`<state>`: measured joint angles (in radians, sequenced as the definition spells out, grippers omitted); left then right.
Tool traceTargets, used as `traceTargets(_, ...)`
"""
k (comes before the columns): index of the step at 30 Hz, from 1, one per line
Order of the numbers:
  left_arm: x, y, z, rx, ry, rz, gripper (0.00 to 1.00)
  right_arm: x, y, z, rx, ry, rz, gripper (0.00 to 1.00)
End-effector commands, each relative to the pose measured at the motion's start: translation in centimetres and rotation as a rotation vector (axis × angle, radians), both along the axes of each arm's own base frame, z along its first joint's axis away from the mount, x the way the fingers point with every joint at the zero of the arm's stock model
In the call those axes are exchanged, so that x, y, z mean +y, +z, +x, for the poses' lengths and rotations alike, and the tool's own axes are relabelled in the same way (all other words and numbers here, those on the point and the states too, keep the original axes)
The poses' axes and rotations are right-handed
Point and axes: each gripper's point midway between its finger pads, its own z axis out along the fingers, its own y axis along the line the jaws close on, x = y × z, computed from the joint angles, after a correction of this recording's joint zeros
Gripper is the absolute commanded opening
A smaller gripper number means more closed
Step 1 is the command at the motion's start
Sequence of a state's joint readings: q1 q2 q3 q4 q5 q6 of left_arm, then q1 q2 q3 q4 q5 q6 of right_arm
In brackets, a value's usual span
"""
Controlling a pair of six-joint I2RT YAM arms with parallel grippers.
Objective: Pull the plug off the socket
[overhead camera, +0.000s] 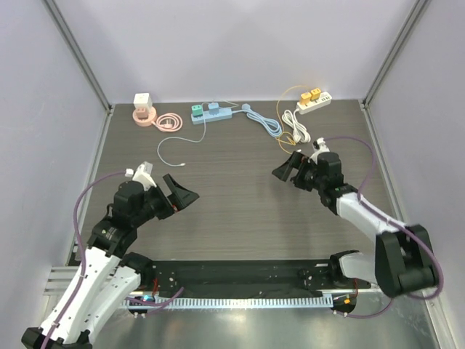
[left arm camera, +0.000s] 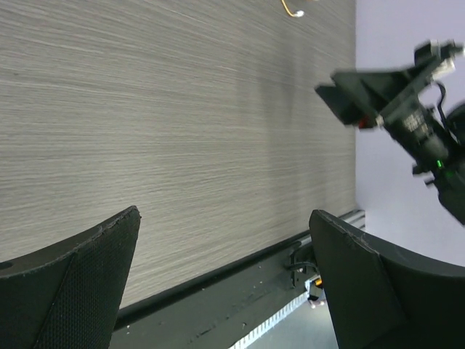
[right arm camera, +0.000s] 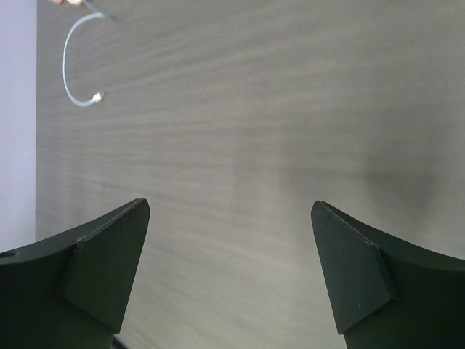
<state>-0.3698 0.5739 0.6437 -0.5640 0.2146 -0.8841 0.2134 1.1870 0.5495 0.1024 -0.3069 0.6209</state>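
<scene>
Next, my right gripper grips the white cable's bundled loops to draw the white power strip (overhead camera: pixel 314 102) closer and leave its plugs free to pull.
A teal power strip (overhead camera: pixel 211 113) with a green and a blue plug in it lies at the back centre. A white power strip (overhead camera: pixel 314 102) with orange-yellow plugs lies at the back right. My left gripper (overhead camera: pixel 179 193) is open and empty over the bare table at the left, far from both strips. In the left wrist view my left gripper (left arm camera: pixel 225 214) shows only table and the front rail between its fingers. My right gripper (overhead camera: pixel 288 169) is open and empty, in front of the white strip's cable. In the right wrist view my right gripper (right arm camera: pixel 231 205) has only table between its fingers.
A pink round base with a white cube (overhead camera: pixel 144 109) and a coiled pink cable (overhead camera: pixel 168 122) lie at the back left. A thin white cable (overhead camera: pixel 173 149) (right arm camera: pixel 73 65), a light blue cable (overhead camera: pixel 265 122) and a white cable (overhead camera: pixel 298 131) lie on the table. The right gripper shows in the left wrist view (left arm camera: pixel 378 94).
</scene>
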Motion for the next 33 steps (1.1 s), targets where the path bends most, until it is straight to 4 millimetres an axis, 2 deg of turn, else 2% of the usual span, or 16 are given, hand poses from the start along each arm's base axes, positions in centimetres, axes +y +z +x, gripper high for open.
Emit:
traceTargets(1,-1.6,1.1,0.1,-0.060,-0.071,-0.087,1.00,0.2,3.2,6.1,-0.189,-0.025,-0.014,1.00)
traceTargets(3,-1.9,0.8,0.1,-0.062,-0.077,-0.107,1.00,0.6,2.3,8.8,-0.183,-0.031,-0.002,1.00)
traceTargets(6,-2.1,0.7,0.0,-0.067,-0.100,-0.102,1.00,-0.3,1.3,12.6,-0.169,-0.084,-0.003,1.00)
traceTargets(8,-2.1,0.9,0.1,-0.072,-0.110,-0.092,1.00,-1.4,1.5,15.0,-0.154,-0.125,-0.015,0.99)
traceTargets(9,-2.1,1.3,0.1,-0.083,-0.117,-0.085,1.00,-1.8,0.3,15.8,-0.126,-0.133,-0.025,0.97)
traceTargets(10,-2.1,1.5,0.1,-0.091,-0.120,-0.080,1.00,-2.0,0.2,16.4,-0.122,-0.136,-0.030,0.96)
traceTargets(11,-2.1,1.8,0.2,-0.099,-0.122,-0.079,1.00,-3.0,0.6,17.4,-0.125,-0.157,-0.037,0.93)
traceTargets(17,-1.8,2.9,0.6,-0.146,-0.133,-0.024,1.00,-6.2,1.6,17.7,-0.135,-0.199,-0.128,0.89)
traceTargets(20,-1.8,3.1,0.9,-0.154,-0.141,-0.009,1.00,-8.9,1.8,17.9,-0.131,-0.259,-0.162,0.89)
traceTargets(21,-1.8,3.2,1.0,-0.157,-0.141,-0.007,1.00,-10.5,1.9,18.3,-0.128,-0.295,-0.161,0.89)
traceTargets(24,-2.0,3.4,1.1,-0.169,-0.151,0.007,1.00,-12.0,1.6,19.8,-0.111,-0.303,-0.142,0.89)
traceTargets(28,-2.0,3.6,1.2,-0.172,-0.155,0.016,1.00,-12.7,1.0,22.6,-0.108,-0.289,-0.176,0.89)
traceTargets(29,-2.0,3.8,1.2,-0.175,-0.156,0.016,1.00,-12.7,1.6,23.6,-0.120,-0.281,-0.181,0.89)
traceTargets(31,-2.0,3.9,1.2,-0.177,-0.156,0.019,1.00,-12.5,-0.2,24.6,-0.094,-0.243,-0.194,0.89)
traceTargets(32,-2.0,4.0,1.2,-0.178,-0.156,0.021,0.99,-12.5,0.5,25.5,-0.109,-0.232,-0.192,0.89)
traceTargets(33,-2.0,4.0,1.2,-0.178,-0.159,0.023,0.99,-12.2,-1.2,25.9,-0.078,-0.212,-0.189,0.89)
